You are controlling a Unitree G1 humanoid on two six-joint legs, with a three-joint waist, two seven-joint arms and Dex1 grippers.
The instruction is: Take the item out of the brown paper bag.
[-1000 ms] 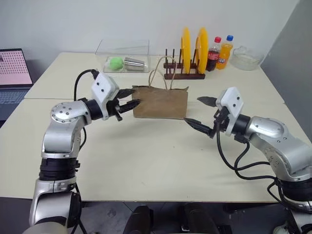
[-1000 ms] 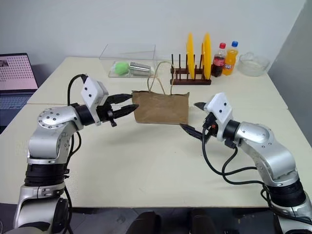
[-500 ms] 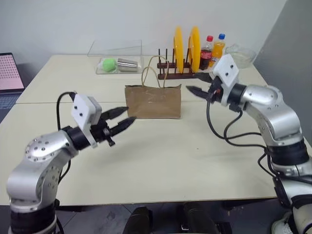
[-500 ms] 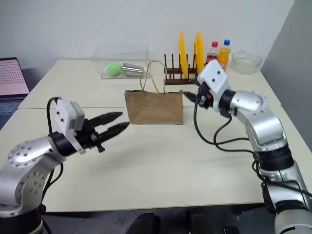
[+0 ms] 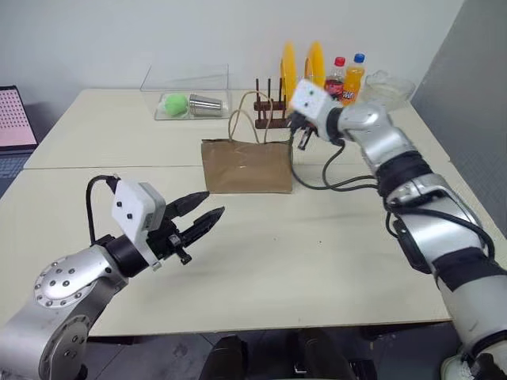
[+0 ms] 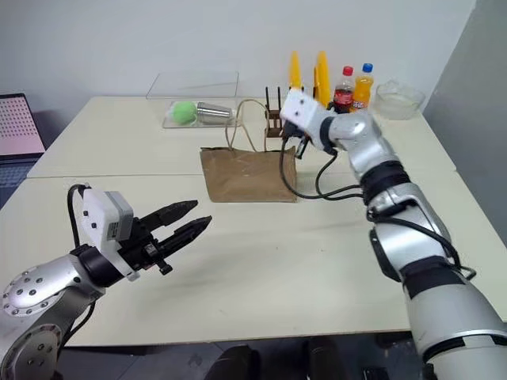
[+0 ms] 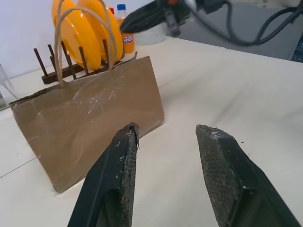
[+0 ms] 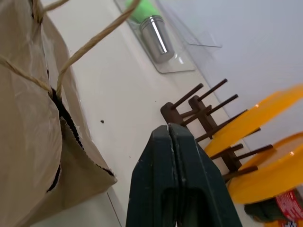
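The bag's paper front (image 5: 247, 168) is wider than my fingers can reach across, so my left gripper should grab the bag by its thin raised loop handle next.
The brown paper bag (image 5: 247, 166) stands upright mid-table, its two loop handles (image 5: 242, 119) raised. The item is hidden from view. My right gripper (image 5: 296, 141) hovers at the bag's top right corner, by the plate rack. In the right wrist view its fingers (image 8: 168, 142) are pressed together with nothing between them, and the bag's open edge (image 8: 61, 123) lies just beside them. My left gripper (image 5: 212, 204) hangs open and empty above the table in front of the bag, a hand's length short of it. Its fingers (image 7: 123, 161) point at the bag's front face (image 7: 90, 127).
A wooden plate rack with yellow plates (image 5: 289, 87) stands right behind the bag. Two drink bottles (image 5: 345, 77) and a glass bowl (image 5: 388, 83) sit at the back right. A clear tray (image 5: 190, 103) holds a green ball and a metal cup. A laptop (image 5: 12, 119) is far left.
My right arm swung from the bag's right side up to its top right corner, and its fingers closed. My left gripper drew back from the bag's left end toward me, still open.
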